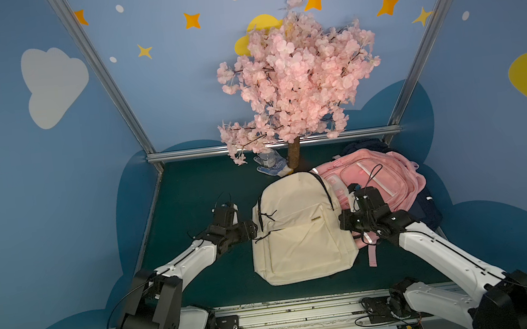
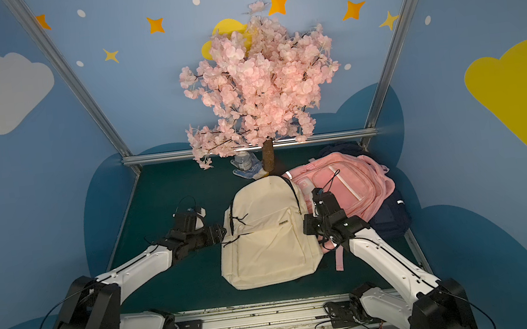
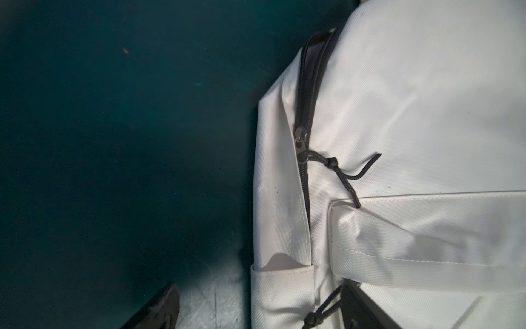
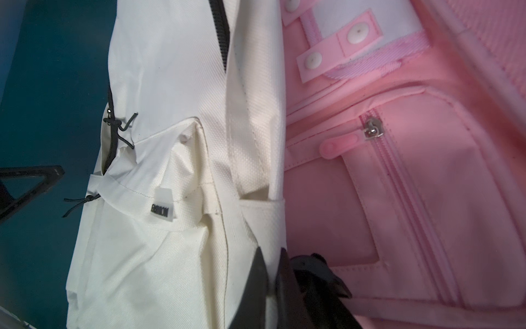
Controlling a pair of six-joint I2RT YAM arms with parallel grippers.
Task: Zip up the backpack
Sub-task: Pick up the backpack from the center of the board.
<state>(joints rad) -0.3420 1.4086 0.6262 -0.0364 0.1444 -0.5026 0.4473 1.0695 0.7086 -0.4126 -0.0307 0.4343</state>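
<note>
My left gripper grabs the backpack's edge at the zipper's closed end next, so the slider's pull cord stays free for zipping.
A cream backpack (image 1: 297,229) (image 2: 264,237) lies flat on the green table, seen in both top views. Its black main zipper runs up the left side, and the metal slider (image 3: 300,139) carries a knotted black pull cord (image 3: 333,165). The zipper tapes gape above the slider. My left gripper (image 1: 252,231) (image 3: 259,287) stands open at the bag's left edge, one finger (image 3: 159,307) over the table, the other (image 3: 361,307) beside the front pocket's cord (image 3: 321,310). My right gripper (image 1: 343,221) (image 4: 271,250) is shut on the cream fabric at the backpack's right edge.
A pink backpack (image 1: 373,175) lies against the cream one's right side, on top of a navy bag (image 1: 428,210). A pink blossom tree (image 1: 295,76) stands at the back, with a can and a glove (image 1: 268,163) by its trunk. Aluminium rails border the table.
</note>
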